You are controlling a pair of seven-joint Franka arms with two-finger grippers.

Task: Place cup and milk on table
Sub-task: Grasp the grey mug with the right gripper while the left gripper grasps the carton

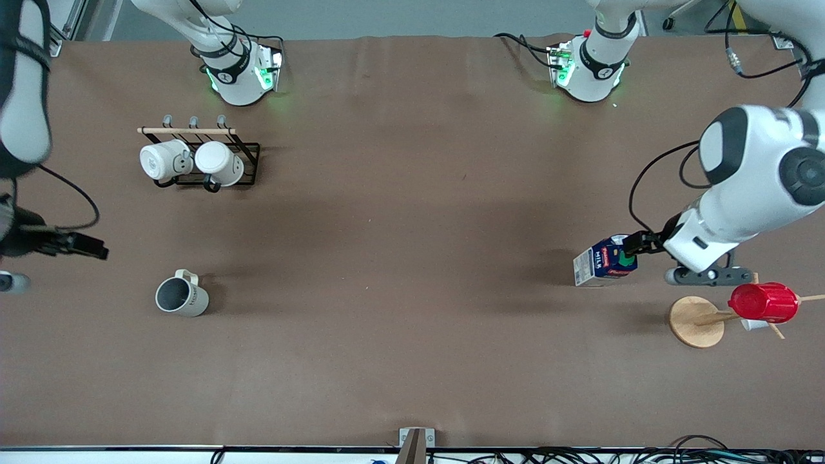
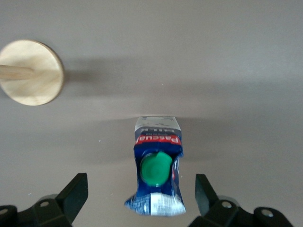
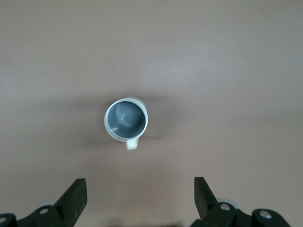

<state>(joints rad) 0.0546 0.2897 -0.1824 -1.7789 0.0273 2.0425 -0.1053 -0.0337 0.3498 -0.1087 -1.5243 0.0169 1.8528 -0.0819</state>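
Note:
My right gripper grabs the cup by its rim (image 1: 184,283) next, to place it beside the milk (image 1: 604,261).
The milk (image 1: 604,261) is a dark-blue carton with a green cap, standing on the brown table (image 1: 412,258) toward the left arm's end. My left gripper (image 1: 635,243) is just over it. In the left wrist view the milk (image 2: 156,170) sits between the open fingers (image 2: 78,191) of my left gripper (image 2: 140,183), with a gap on each side. The cup (image 1: 182,298), off-white with a grey inside, stands upright on the table toward the right arm's end. My right gripper (image 1: 95,247) is open and empty, raised beside it. The right wrist view shows the cup (image 3: 126,120) from above, apart from my right gripper (image 3: 139,188).
A black wire rack (image 1: 248,154) with a wooden bar holds two plain white mugs (image 1: 164,160), farther from the front camera than the cup. A wooden stand with a round base (image 1: 695,321) carries a red ribbed cup (image 1: 764,301), close beside the milk and the left gripper. The base also shows in the left wrist view (image 2: 32,72).

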